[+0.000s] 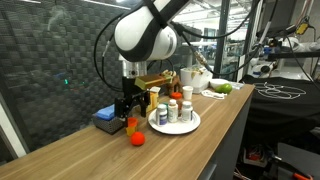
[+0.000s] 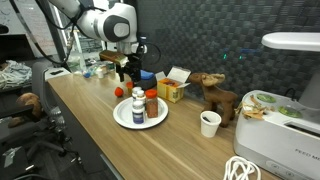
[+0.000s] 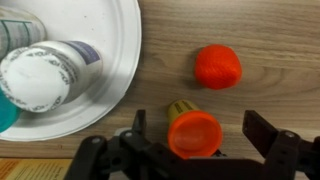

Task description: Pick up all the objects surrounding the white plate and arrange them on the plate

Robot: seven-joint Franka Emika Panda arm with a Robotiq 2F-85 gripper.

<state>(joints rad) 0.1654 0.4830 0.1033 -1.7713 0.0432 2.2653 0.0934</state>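
Note:
My gripper has the yellow bottle's orange cap [image 1: 131, 121] [image 3: 190, 128] only about level with its open fingertips, so it needs to lower a little more before it closes.
The white plate [image 1: 192, 127] holds several bottles, among them a white-capped one [image 3: 42, 75]; it also shows in the wrist view [image 3: 122, 55] and an exterior view [image 2: 122, 117]. A small yellow bottle with an orange cap [image 3: 190, 128] stands on the wooden table beside the plate [image 1: 132, 124]. My gripper [image 3: 203, 135] is open, one finger on each side of this bottle, and does not touch it. A red-orange ball [image 3: 217, 67] lies on the table just beyond it, also in both exterior views [image 1: 138, 139] [image 2: 118, 92].
A dark grey box [image 1: 106, 118] sits behind the gripper. A yellow and white box [image 2: 172, 88], a brown toy moose [image 2: 215, 95] and a white cup [image 2: 210, 123] stand further along. A green fruit [image 1: 225, 88] lies at the far end. The table edge is near the plate.

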